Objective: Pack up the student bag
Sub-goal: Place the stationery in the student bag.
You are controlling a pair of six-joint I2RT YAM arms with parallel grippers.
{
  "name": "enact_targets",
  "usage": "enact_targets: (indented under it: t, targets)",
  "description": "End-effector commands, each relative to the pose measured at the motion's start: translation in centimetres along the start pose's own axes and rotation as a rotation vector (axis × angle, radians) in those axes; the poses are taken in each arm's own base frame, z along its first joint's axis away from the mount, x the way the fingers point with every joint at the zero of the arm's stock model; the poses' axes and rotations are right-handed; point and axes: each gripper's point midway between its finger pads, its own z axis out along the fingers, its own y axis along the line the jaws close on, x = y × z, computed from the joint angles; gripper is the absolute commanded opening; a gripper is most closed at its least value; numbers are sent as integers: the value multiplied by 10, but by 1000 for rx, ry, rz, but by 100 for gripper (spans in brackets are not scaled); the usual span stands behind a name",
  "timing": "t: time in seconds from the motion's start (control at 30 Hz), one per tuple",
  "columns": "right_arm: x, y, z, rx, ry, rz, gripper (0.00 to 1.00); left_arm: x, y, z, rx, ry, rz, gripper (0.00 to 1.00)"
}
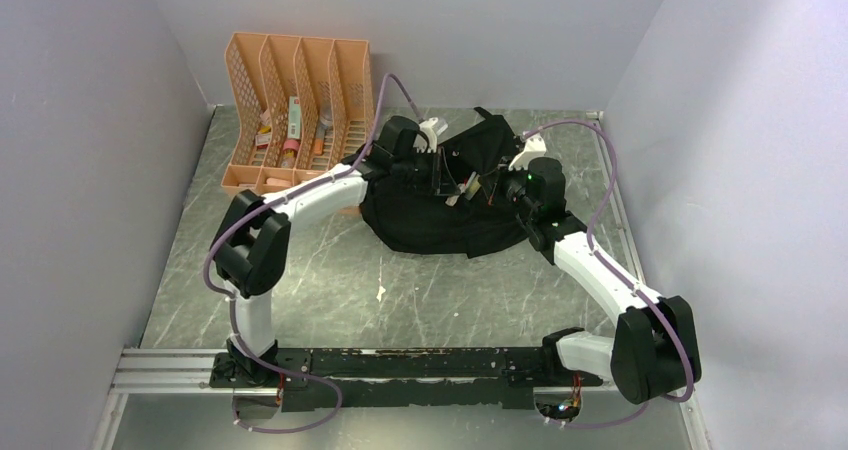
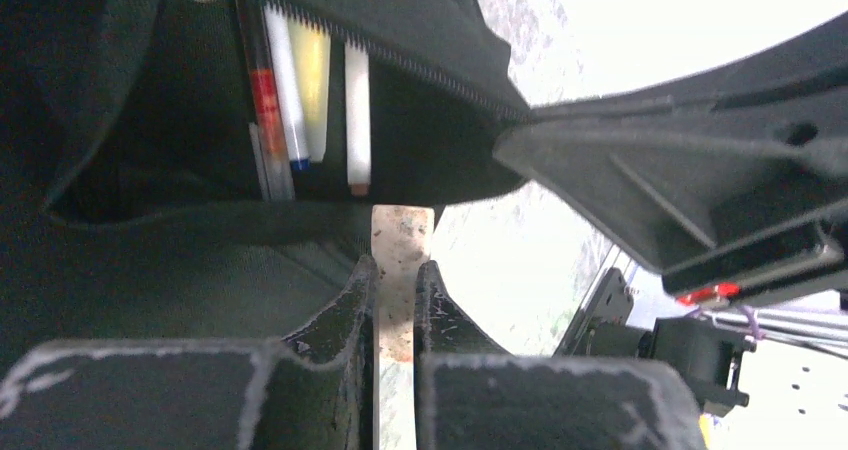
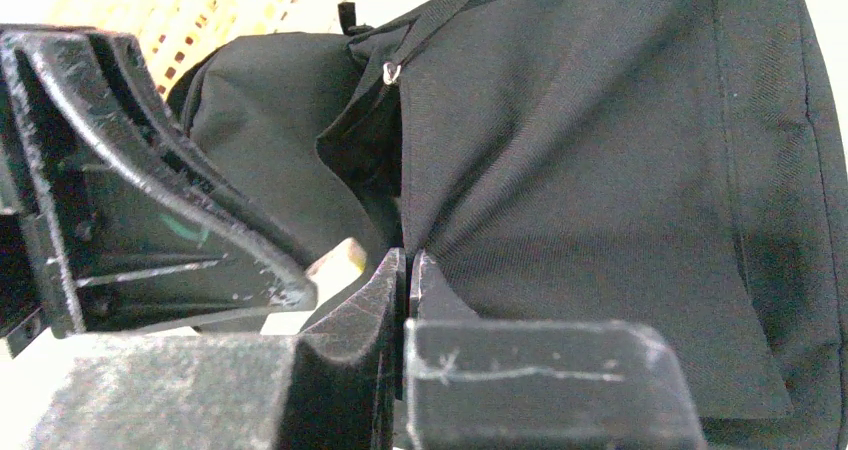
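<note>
I should move the pale flat piece about 7 cm outward and about 6 cm to the right, into the pocket, before I open my left gripper. The piece's far end only reaches the pocket's lower edge, so it would stay outside the pocket if I opened now.
The student bag is a black fabric backpack lying on the table between both arms. In the left wrist view its open pocket holds several pens. My left gripper is shut on a pale flat strip whose far end points into the pocket's lower edge. The strip's end also shows in the right wrist view. My right gripper is shut, pinching the bag's fabric beside the pocket opening. From above, the left gripper and right gripper meet over the bag.
A peach file organizer with a few items in its slots stands at the back left, close behind the left arm. Grey walls close in the marble-patterned table on three sides. The zipper pull hangs at the pocket's top.
</note>
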Motion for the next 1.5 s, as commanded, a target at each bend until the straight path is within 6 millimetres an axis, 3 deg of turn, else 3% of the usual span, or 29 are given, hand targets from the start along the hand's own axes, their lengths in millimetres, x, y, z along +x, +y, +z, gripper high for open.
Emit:
enact_targets:
  t: [0.0, 0.27, 0.5, 0.63, 0.73, 0.9, 1.07, 1.27, 1.47]
  targets:
    - [-11, 9, -3, -43, -39, 12, 0, -31, -6, 12, 6, -86, -35, 5]
    - [-11, 17, -2, -93, -49, 23, 0, -42, 8, 43, -11, -121, -66, 5]
    - [-6, 20, 1, -113, -33, 31, 0, -73, -5, 63, 63, -237, -89, 5]
    - [-9, 23, 0, -121, -33, 32, 0, -74, -2, 79, 78, -232, -107, 5]
    - [-9, 21, -1, -113, -35, 27, 0, -74, -2, 84, 82, -225, -107, 16]
    - [-7, 19, -1, -103, -28, 20, 0, -74, 2, 82, 56, -225, -90, 43]
    - [-9, 21, 0, -112, -32, 24, 0, -78, -2, 78, 55, -222, -67, 59]
    - [-8, 19, 1, -101, -30, 21, 0, -77, -9, 60, 41, -217, -27, 61]
    - [-13, 16, 0, -81, -42, 14, 0, -65, -10, 32, 6, -185, 35, 55]
